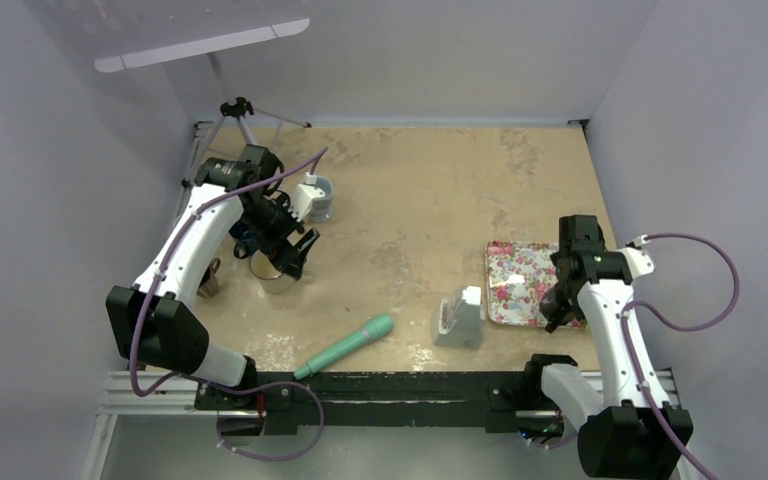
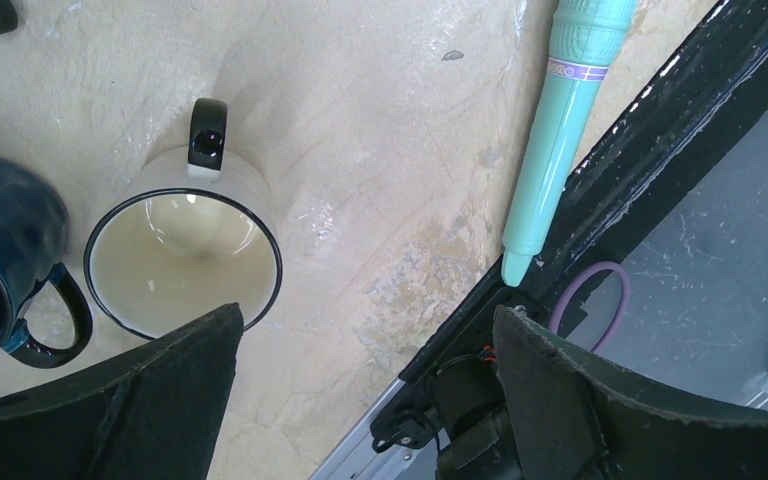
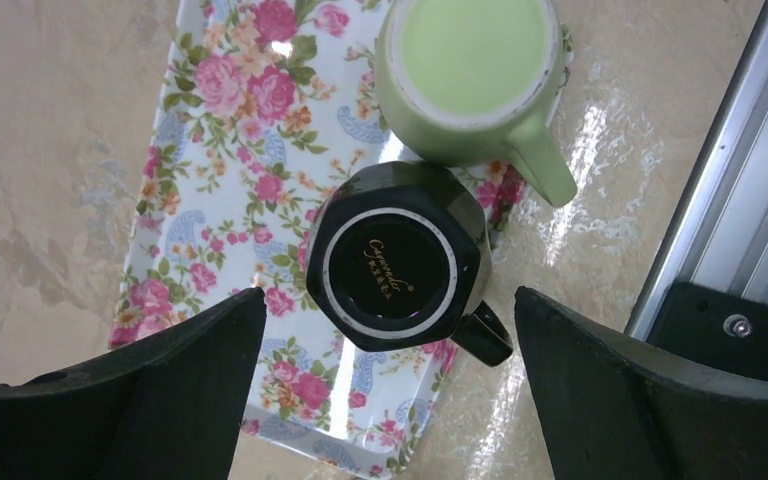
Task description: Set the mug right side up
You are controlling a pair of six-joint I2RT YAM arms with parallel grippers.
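Note:
I should next grip the upside-down black mug by its handle (image 3: 485, 335) with my right gripper to turn it upright; its body stays free for my left gripper.
A black octagonal mug (image 3: 395, 262) stands upside down on a floral tray (image 3: 220, 150), its base with gold lettering facing up and its handle toward the lower right. My right gripper (image 3: 385, 300) is open and hovers right above it, one finger on each side, not touching. In the top view the right gripper (image 1: 560, 300) hides part of the mug. My left gripper (image 1: 295, 255) is open and empty beside an upright cream mug with a black rim (image 2: 185, 260).
A pale green mug (image 3: 470, 60), apparently bottom up, touches the black mug at the tray's edge. A dark blue mug (image 2: 0, 270) stands by the cream one, and a light blue mug (image 1: 320, 197) behind. A teal pen-like tool (image 1: 345, 345), a grey holder (image 1: 460, 318) and a tripod (image 1: 238, 110) are also here.

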